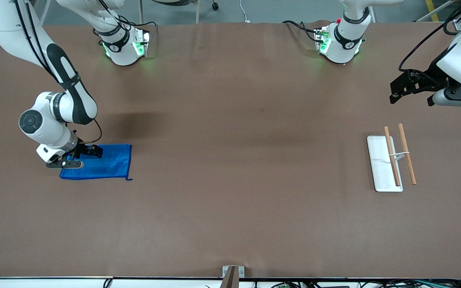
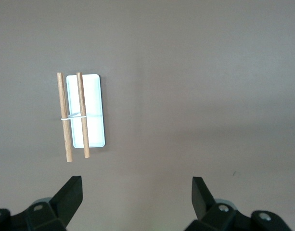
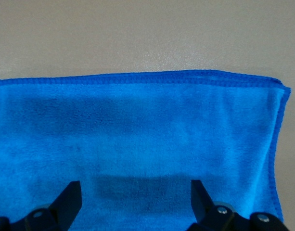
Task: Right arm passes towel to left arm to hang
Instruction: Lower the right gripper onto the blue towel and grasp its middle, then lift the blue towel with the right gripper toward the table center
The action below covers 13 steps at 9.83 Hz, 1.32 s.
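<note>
The towel needs to be grabbed by its middle (image 1: 81, 163) with my right gripper. That leaves the towel's far edge (image 1: 128, 178) free to reach my left gripper for hanging.
The blue towel (image 1: 108, 164) lies flat on the brown table at the right arm's end. My right gripper (image 1: 89, 153) is low over the towel's edge toward the right arm's end, open, with nothing between the fingers. In the right wrist view the towel (image 3: 147, 120) fills the lower part of the frame, with bare table above and to the right, and the open gripper (image 3: 136, 195) has a fingertip on either side, just above the cloth. My left gripper (image 1: 410, 97) is open and empty, held high over the table at the left arm's end; in the left wrist view the gripper (image 2: 136, 191) shows only bare table between its fingers.
A small hanging rack (image 1: 383, 168) with a white base and two wooden rods (image 1: 407, 154) stands at the left arm's end, nearer the front camera than the left gripper. It also shows in the left wrist view (image 2: 93, 113). Both arm bases stand along the table's edge farthest from the front camera.
</note>
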Tool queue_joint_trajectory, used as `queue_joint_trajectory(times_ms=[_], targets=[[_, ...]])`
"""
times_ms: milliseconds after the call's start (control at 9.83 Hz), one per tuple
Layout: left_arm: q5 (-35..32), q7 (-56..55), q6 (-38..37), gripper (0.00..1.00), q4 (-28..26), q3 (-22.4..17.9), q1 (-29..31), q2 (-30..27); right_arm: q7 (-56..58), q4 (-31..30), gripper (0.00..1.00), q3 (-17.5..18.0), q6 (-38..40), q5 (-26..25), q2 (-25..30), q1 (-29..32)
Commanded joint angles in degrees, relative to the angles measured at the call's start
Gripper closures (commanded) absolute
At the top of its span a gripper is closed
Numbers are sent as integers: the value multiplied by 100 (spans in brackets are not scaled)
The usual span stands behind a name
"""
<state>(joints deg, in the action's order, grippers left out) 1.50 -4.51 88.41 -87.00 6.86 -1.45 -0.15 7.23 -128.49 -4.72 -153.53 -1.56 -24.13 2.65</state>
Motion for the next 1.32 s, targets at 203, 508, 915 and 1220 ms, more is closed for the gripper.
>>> queue_joint_trajectory(times_ms=[203,508,915,1220], targets=[[-54,2,-16,0,-71,8,5,129,15,-9,42,32,-186,-90,-162,60],[-54,2,1,0,-62,8,5,155,-46,25,100,32,-125,-91,-206,60],[-54,-6,28,0,-36,8,5,199,-55,621,100,155,1732,-73,259,25],[-54,-33,28,0,-10,8,-4,234,-107,1202,100,392,3176,-12,715,16]])
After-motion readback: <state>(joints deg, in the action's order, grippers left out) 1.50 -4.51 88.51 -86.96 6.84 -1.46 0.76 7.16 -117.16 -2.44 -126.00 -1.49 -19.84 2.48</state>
